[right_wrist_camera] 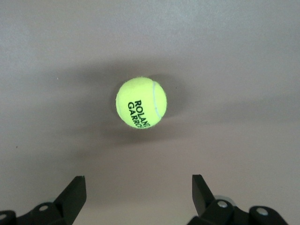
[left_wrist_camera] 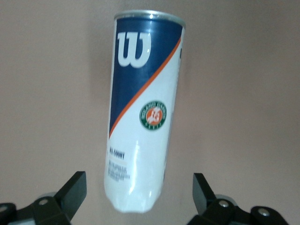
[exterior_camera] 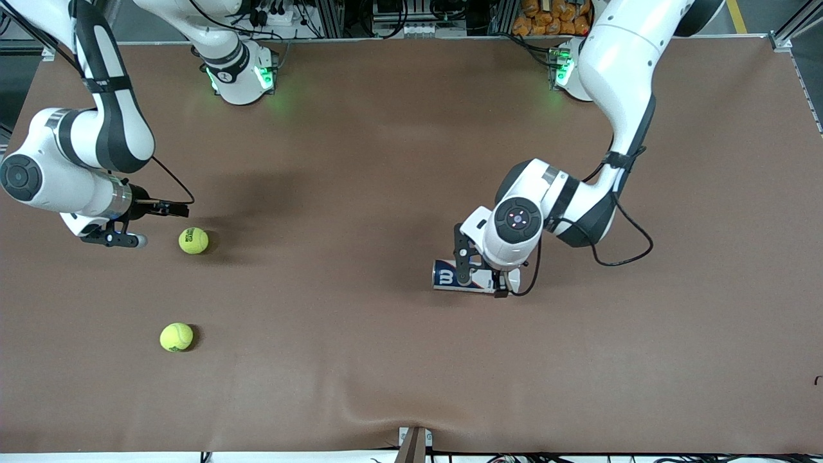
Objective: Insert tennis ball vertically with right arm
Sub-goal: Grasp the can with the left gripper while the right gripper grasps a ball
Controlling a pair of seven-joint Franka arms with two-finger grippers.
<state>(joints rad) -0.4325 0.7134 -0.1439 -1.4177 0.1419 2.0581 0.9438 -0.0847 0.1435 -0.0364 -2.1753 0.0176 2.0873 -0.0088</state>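
My right gripper will next grab the ball by its round middle (exterior_camera: pixel 193 240), to put the tennis ball vertically into the can (exterior_camera: pixel 464 277).
A tennis ball (exterior_camera: pixel 193 240) lies on the brown table toward the right arm's end; it also shows in the right wrist view (right_wrist_camera: pixel 141 103). My right gripper (exterior_camera: pixel 152 225) is well above it, open and empty (right_wrist_camera: pixel 139 187). A second tennis ball (exterior_camera: pixel 176 337) lies nearer the front camera. A blue and white ball can (exterior_camera: pixel 464 277) lies on its side, its blue rimmed end toward the right arm's end. My left gripper (exterior_camera: pixel 481 275) is over it, open, with its fingers on either side of the can's white end (left_wrist_camera: pixel 139 187). The can (left_wrist_camera: pixel 143 108) is not gripped.
The arm bases (exterior_camera: pixel 241 77) stand along the table edge farthest from the front camera. A black cable (exterior_camera: pixel 620 247) loops from the left arm over the table. A small bracket (exterior_camera: pixel 415 444) sits at the table edge nearest the front camera.
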